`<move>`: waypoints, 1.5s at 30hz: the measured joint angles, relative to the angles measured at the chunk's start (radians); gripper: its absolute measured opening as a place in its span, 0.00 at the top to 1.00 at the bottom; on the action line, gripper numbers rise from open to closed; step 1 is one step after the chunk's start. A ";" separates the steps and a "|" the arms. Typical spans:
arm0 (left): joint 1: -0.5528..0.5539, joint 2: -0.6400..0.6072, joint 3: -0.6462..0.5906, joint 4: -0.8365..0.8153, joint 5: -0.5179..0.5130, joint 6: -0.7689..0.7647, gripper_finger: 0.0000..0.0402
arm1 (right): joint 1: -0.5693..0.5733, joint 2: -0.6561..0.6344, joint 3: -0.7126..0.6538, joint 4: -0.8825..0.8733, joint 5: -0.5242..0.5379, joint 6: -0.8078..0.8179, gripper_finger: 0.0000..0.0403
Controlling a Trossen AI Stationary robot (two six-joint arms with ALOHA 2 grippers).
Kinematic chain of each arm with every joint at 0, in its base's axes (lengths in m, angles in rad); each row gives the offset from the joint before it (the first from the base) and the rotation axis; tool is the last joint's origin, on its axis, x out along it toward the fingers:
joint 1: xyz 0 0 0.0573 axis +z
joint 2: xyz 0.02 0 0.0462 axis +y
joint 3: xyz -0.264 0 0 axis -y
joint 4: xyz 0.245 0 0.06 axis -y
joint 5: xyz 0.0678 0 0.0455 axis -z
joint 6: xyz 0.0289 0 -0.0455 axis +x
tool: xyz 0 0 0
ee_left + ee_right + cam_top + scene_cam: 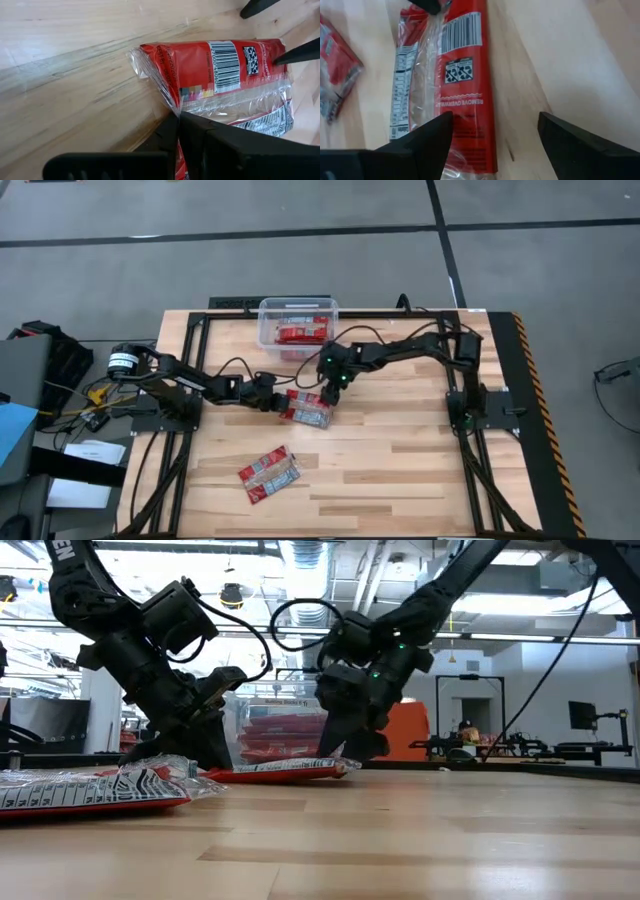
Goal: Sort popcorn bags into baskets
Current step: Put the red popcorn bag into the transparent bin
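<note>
My right gripper will sort the popcorn bag into the clear bin (262, 320), so it will next grab the bag by its red end (319, 400) beside the REMOVE OVERWRAP print.
A red popcorn bag (306, 411) in clear wrapping lies flat at the table's middle. My left gripper (282, 404) is at its left end, shut on the wrapper (177, 117). My right gripper (330, 396) is open over the bag's right end (465, 75). One of its fingers (427, 135) is above the packet and the other (570, 137) is above bare wood. A second bag (270, 473) rests flat nearer the near edge. The clear bin (262, 320) stands at the far edge with red packets (300, 334) inside. My left gripper pinches the clear wrapper's edge (167, 100) at the bag's left end between its two shut fingers, coming in low and slanting from the table's left. The bag still lies on the table. My right gripper: I cannot tell whether its finger touches the bag's right end.
Black frame rails (470, 430) run along the table's left, right and far sides. Bare wood (400, 460) lies open right of the bags. A yellow-and-black striped strip (535, 380) marks the right edge. Cables and equipment sit off the table's left (50, 370).
</note>
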 joint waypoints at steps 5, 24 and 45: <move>-0.001 0.000 -0.001 0.003 -0.013 0.002 1.00 | 0.032 0.003 0.011 0.006 -0.021 -0.002 0.21; -0.001 0.000 -0.005 0.033 -0.047 0.000 1.00 | 0.103 0.007 0.010 -0.010 -0.017 -0.021 0.54; 0.054 -0.349 -0.011 -0.074 0.036 0.080 0.79 | 0.028 -0.179 0.007 -0.119 -0.055 -0.012 0.98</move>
